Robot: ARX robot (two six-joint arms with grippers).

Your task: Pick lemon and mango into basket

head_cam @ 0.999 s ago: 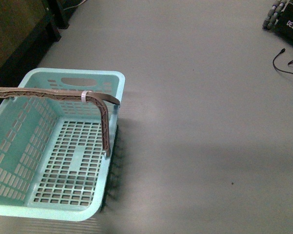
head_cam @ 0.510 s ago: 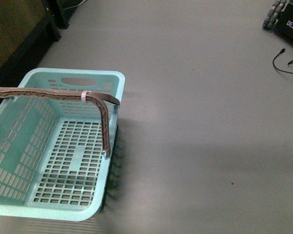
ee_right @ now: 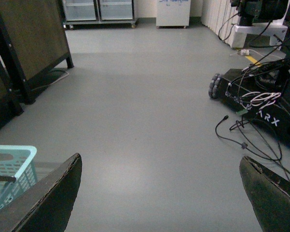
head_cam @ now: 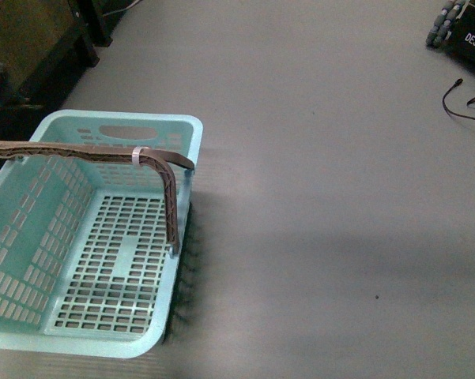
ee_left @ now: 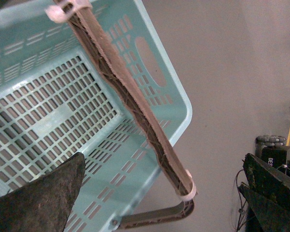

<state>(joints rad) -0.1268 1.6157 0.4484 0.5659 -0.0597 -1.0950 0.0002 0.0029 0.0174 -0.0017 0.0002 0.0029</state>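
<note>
The basket has to be carried for the lemon and mango, so the left gripper should next grab the basket's brown swing handle [head_cam: 170, 201] by the long crossbar [head_cam: 79, 151].
The light teal basket [head_cam: 186, 130] stands on the grey floor at the front view's lower left. Nothing lies inside it. Its brown swing handle [head_cam: 170, 201] stands up over it, with a white tie [head_cam: 138, 155]. The left wrist view looks down on the basket's wall [ee_left: 176, 92] and handle [ee_left: 130, 96]. My left gripper [ee_left: 169, 203] is open and empty above the basket's edge. My right gripper [ee_right: 166, 203] is open and empty over bare floor, with a basket corner [ee_right: 26, 154] to one side. No lemon or mango shows in any view. My right gripper does not show in the front view.
Dark wooden furniture [head_cam: 32, 71] stands beyond the basket at the left. A black wheeled machine [head_cam: 466, 31] with loose cables [head_cam: 462, 103] is at the far right; it also shows in the right wrist view [ee_right: 260, 96]. White cabinets [ee_right: 99, 9] line the far wall.
A blurred dark shape has appeared at the far left edge of the front view, over the dark furniture. The basket has not moved.
</note>
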